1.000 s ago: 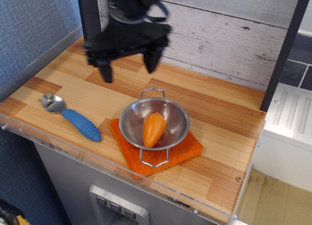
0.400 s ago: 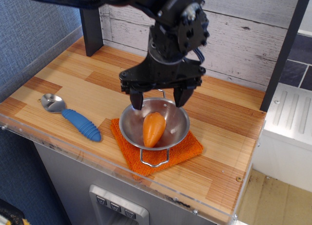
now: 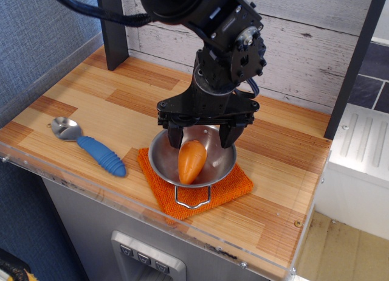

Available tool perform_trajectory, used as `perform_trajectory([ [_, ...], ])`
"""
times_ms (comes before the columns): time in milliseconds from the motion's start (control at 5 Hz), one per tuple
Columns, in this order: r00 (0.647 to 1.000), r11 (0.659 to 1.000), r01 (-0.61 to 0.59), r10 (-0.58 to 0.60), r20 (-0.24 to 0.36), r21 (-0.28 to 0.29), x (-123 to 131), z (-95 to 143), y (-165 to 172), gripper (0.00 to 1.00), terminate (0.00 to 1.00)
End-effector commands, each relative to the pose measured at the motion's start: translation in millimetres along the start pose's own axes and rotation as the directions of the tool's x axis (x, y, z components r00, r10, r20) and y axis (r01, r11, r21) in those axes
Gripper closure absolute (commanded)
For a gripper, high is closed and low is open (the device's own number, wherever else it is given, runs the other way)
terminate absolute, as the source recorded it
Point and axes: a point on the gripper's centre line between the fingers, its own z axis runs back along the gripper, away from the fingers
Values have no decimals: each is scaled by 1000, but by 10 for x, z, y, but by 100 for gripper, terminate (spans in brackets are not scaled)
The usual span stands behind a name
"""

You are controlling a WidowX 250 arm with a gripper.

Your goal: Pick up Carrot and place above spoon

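The orange carrot should be set above the spoon (image 3: 91,146), so next my gripper should grip the carrot by its thick end (image 3: 194,149).
The orange toy carrot (image 3: 191,160) lies in a steel two-handled bowl (image 3: 159,160), tip toward the front. My black gripper (image 3: 201,135) hangs open over the bowl, with one finger at each side of the carrot's thick far end, not closed on it. The spoon (image 3: 91,146), with a silver bowl and ribbed blue handle, lies on the wooden counter at the front left, well apart from the gripper.
The bowl stands on a flat orange woven cloth (image 3: 231,187). The counter has a clear plastic lip along the front edge (image 3: 121,203). A dark post (image 3: 113,27) stands at the back left and a plank wall (image 3: 304,44) runs behind.
The gripper has moved from the back left of the counter to the right and down, over the bowl, and now straddles the carrot's far end. Carrot, bowl and spoon have not moved.
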Motion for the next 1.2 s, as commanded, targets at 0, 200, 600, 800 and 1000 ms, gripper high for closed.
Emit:
perform_trajectory([
  [0, 1000, 1000, -9, 9, -22, 0, -12, -101, 70, 0, 0],
  [200, 999, 1000, -17, 18, -28, 24, -76, -175, 119, 100, 0],
  [600, 999, 999, -22, 23, -29, 32, -107, -177, 144, 100, 0],
  [800, 1000, 1000, -5, 5, -5, 23, -51, -87, 105, 100, 0],
  [1000, 997, 1000, 13, -14, 73, 13, 102, 143, 91, 100, 0],
])
